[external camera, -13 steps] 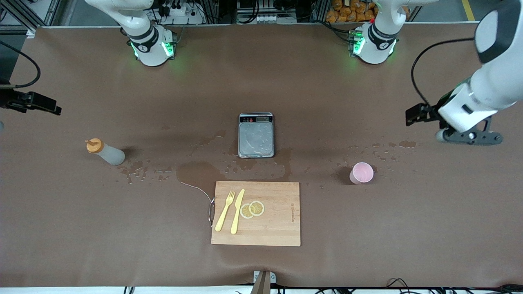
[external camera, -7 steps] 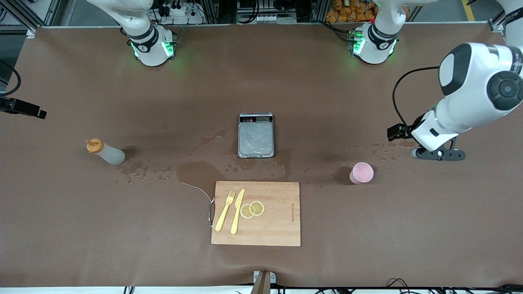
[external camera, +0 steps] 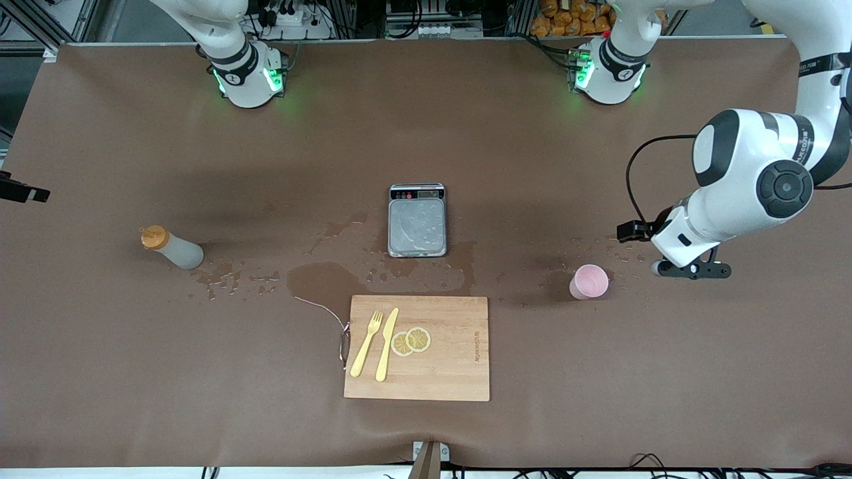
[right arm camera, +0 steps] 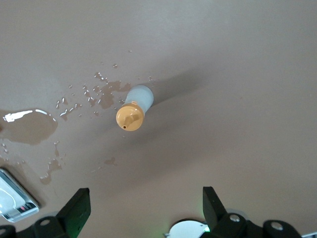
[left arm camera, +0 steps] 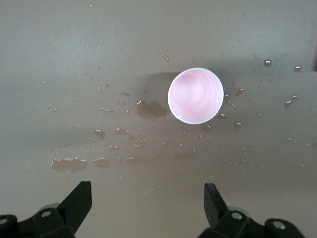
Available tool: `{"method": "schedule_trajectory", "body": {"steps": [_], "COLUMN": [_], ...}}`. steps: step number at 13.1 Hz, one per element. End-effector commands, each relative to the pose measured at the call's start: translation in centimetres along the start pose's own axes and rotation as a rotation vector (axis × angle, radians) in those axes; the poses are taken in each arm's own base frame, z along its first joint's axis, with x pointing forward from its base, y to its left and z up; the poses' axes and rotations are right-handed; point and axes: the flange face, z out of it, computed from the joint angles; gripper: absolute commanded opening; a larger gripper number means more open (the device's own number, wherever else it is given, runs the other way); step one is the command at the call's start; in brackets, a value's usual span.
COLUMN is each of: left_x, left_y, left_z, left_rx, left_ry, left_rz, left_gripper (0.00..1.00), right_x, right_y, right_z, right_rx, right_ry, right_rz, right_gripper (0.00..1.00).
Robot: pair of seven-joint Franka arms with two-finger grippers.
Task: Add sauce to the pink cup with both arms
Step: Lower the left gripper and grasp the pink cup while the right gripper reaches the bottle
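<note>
The pink cup (external camera: 588,284) should be ready for the sauce, so my left gripper will next grip it by its rim (external camera: 588,267).
The pink cup (external camera: 589,281) stands upright and empty among water drops, toward the left arm's end of the table; it also shows in the left wrist view (left arm camera: 195,95). My left gripper (external camera: 691,270) hangs open over the wet table just beside the cup, its fingertips (left arm camera: 79,198) spread wide with nothing between them. The sauce bottle (external camera: 172,247), whitish-grey with an orange cap, stands toward the right arm's end. My right gripper (right arm camera: 143,208) is open and empty above the table near the bottle (right arm camera: 132,110). In the front view only a black part of the right hand (external camera: 23,193) shows at the edge.
A small scale (external camera: 417,219) with a wet steel plate sits mid-table. Nearer the camera lies a wooden cutting board (external camera: 452,359) with a yellow fork (external camera: 367,344), a yellow knife (external camera: 387,344) and lemon slices (external camera: 411,340). Puddles (external camera: 319,279) lie between the bottle and the scale.
My left arm has swung down and in toward the pink cup, ending beside it. The right hand's black part has slid farther off the front view's edge. Both grippers stay open.
</note>
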Motion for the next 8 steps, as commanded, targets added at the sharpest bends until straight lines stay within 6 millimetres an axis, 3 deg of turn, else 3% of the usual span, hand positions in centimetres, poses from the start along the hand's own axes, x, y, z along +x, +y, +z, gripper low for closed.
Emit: {"method": "schedule_trajectory", "body": {"steps": [1,5,8], "left_x": [-0.4,0.7,2.7], "left_y": [0.4,0.3,0.1], "left_z": [1.6,4.8,8.2], "left_rx": [-0.021,-0.025,-0.039], "left_ry": [0.024,0.011,0.069], "left_rz": [-0.014,-0.016,-0.025], "left_gripper": [1.00,1.00,1.00], "right_x": [0.8,1.7,3.8], "right_y": [1.1,2.8,6.0], "right_z": [0.6,1.5,4.3], "right_rx": [0.023,0.040,0.120], "right_ry": [-0.026,-0.053,-0.124], "right_rz": [0.087,0.246,0.311], "right_gripper": [1.00,1.00,1.00]}}
